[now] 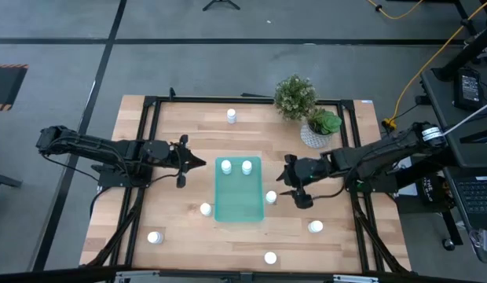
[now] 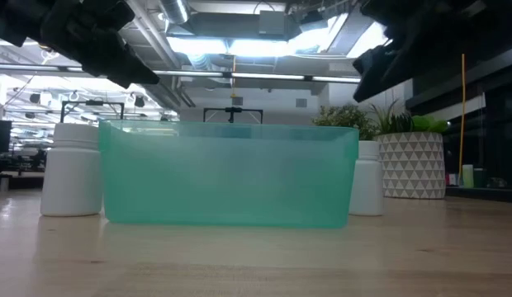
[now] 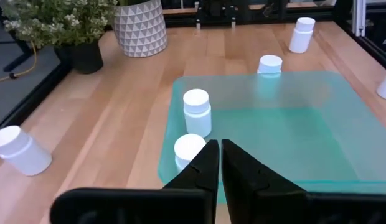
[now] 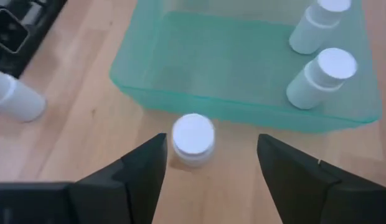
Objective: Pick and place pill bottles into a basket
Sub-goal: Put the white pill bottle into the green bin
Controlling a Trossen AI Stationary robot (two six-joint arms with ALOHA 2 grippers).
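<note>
My right gripper grabs the pill bottle by its white cap (image 1: 270,194) next, to place the bottle in the teal basket (image 1: 239,200).
The teal basket (image 1: 239,200) lies at the table's middle, with two white pill bottles (image 1: 226,166) (image 1: 247,167) standing in its far end. Several more bottles stand on the wood around it. One of them (image 1: 271,196) stands by the basket's right wall. My right gripper (image 1: 284,182) hangs open above and just right of that bottle (image 4: 193,138), which shows ahead of the gap between its fingertips, untouched. My left gripper (image 1: 198,163) is shut and holds nothing, raised left of the basket's far end, with the two bottles inside (image 3: 197,112) (image 3: 190,149) just beyond its tips.
Loose bottles stand at the far edge (image 1: 231,116), left of the basket (image 1: 205,208), near left (image 1: 154,237), near right (image 1: 315,226) and near middle (image 1: 270,257). A white patterned plant pot (image 1: 314,135) and a dark-potted plant (image 1: 294,96) stand at the far right. A black frame rims the table.
</note>
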